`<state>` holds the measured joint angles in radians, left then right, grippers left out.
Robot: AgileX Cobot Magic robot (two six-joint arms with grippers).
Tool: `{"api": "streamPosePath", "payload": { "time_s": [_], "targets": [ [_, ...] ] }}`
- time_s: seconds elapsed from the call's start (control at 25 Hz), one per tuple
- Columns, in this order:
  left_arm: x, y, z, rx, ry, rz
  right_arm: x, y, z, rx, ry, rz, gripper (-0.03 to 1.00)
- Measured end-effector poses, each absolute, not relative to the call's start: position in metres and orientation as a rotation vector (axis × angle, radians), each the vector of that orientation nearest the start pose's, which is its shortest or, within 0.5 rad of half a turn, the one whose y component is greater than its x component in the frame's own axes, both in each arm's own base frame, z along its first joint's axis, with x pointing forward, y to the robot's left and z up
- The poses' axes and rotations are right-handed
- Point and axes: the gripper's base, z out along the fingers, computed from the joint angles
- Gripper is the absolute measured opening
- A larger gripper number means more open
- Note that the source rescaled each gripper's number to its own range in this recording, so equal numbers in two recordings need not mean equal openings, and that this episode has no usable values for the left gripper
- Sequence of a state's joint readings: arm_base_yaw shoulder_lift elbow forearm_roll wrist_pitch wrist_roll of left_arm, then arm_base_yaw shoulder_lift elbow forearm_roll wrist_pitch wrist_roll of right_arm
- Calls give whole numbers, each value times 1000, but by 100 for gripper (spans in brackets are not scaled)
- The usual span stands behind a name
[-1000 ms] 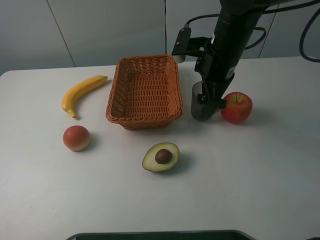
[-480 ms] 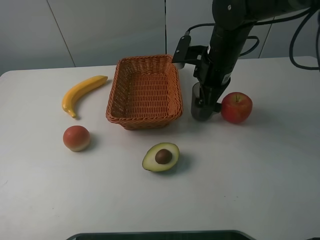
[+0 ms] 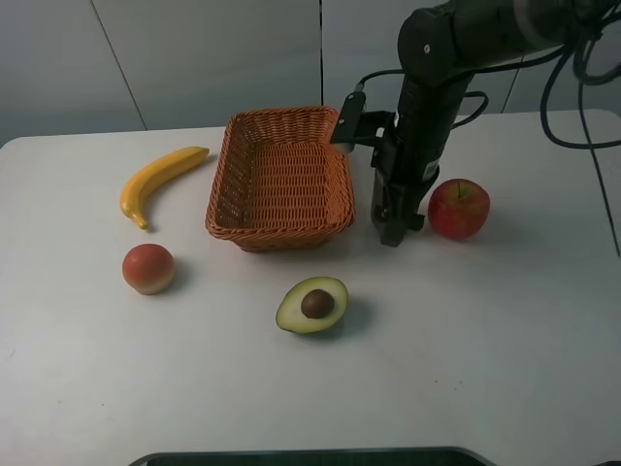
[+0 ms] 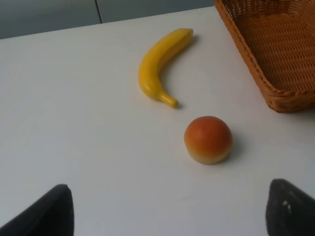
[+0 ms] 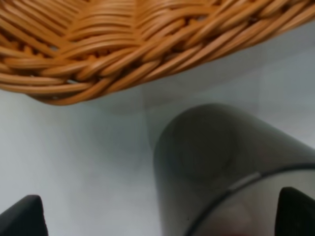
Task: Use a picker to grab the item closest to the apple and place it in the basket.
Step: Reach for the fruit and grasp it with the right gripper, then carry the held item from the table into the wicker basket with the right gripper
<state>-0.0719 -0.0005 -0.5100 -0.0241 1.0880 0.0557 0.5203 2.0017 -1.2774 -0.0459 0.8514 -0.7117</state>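
Note:
My right gripper's fingers straddle the cup's side (image 5: 170,196), one inside the cup's dark rim (image 5: 245,182) and one outside, so my right gripper closes on the cup next.
A red apple (image 3: 459,208) sits on the white table to the right of the woven basket (image 3: 280,179). Between them stands a dark translucent cup (image 5: 221,162). In the high view my right gripper (image 3: 392,221) has come down over the cup and hides nearly all of it. In the right wrist view the right gripper (image 5: 157,216) is open, its fingertips (image 5: 20,216) far apart with the cup between them, off to one side. My left gripper (image 4: 167,211) is open and holds nothing, hovering over the table near the peach-coloured fruit (image 4: 207,139).
A banana (image 3: 155,181) lies left of the basket and the round peach-coloured fruit (image 3: 148,268) sits below it. A halved avocado (image 3: 312,304) lies in front of the basket. The basket's rim (image 5: 123,54) is close to the cup.
My right arm has swung lower and closer around the cup, which showed beside the gripper before and is now almost covered by it. The fruits and basket have not moved.

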Motion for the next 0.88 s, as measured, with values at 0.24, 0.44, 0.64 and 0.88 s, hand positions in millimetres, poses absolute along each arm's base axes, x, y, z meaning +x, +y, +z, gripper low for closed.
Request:
{"api": "streamPosePath", "payload": {
  "time_s": [0.24, 0.44, 0.64, 0.88],
  "targets": [
    [-7, -1, 278, 133, 2057, -39, 329, 183, 136, -1804, 2485, -92, 73],
    [-7, -1, 278, 133, 2057, -39, 329, 183, 136, -1801, 2487, -92, 2],
    [-7, -1, 278, 133, 2057, -39, 329, 183, 136, -1805, 2484, -97, 0],
    [-7, -1, 278, 133, 2057, -39, 329, 183, 136, -1805, 2484, -97, 0]
  ]
}}
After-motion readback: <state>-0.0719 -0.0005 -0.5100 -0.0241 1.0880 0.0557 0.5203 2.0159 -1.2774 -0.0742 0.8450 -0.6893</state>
